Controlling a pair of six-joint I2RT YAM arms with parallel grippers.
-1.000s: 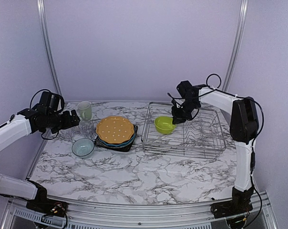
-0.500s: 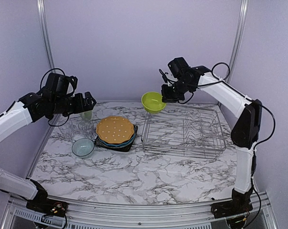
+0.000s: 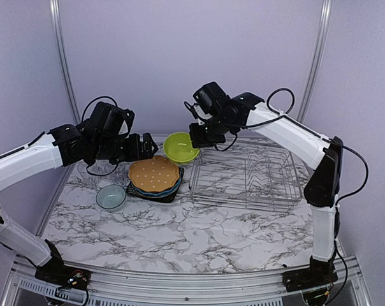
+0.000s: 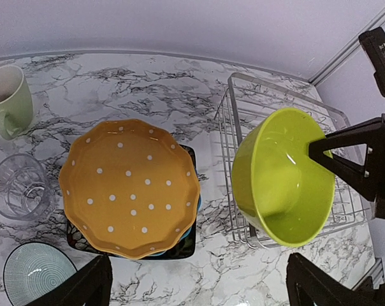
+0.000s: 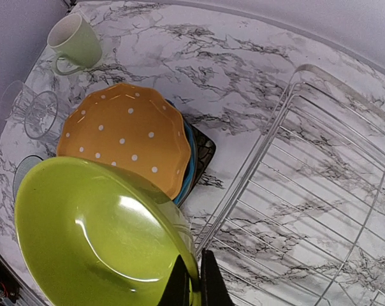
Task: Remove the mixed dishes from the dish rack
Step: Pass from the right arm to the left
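I need to grab the lime green bowl's rim opposite my right gripper with my left gripper next. Then I can set the bowl down with its base free.
My right gripper [image 3: 199,136] is shut on the rim of the lime green bowl [image 3: 181,147], holding it tilted in the air over the left end of the silver dish rack [image 3: 246,204]. In the right wrist view the fingers pinch the bowl [image 5: 97,236] at its edge. My left gripper [image 3: 145,148] hangs open just left of the bowl, above the orange dotted plate [image 3: 154,174]. That plate [image 4: 129,188] lies on top of a blue plate and a dark square plate. No dishes show in the rack [image 4: 225,137].
A pale green mug [image 4: 11,99] and a clear glass [image 4: 19,188] stand at the back left of the marble table. A small pale bowl [image 3: 110,197] sits in front of them, left of the plate stack. The booth's walls close in the back and sides.
The right arm lifted the lime bowl out of the rack and carried it left past the rack's end. The left arm rose and swung right toward the bowl, still open.
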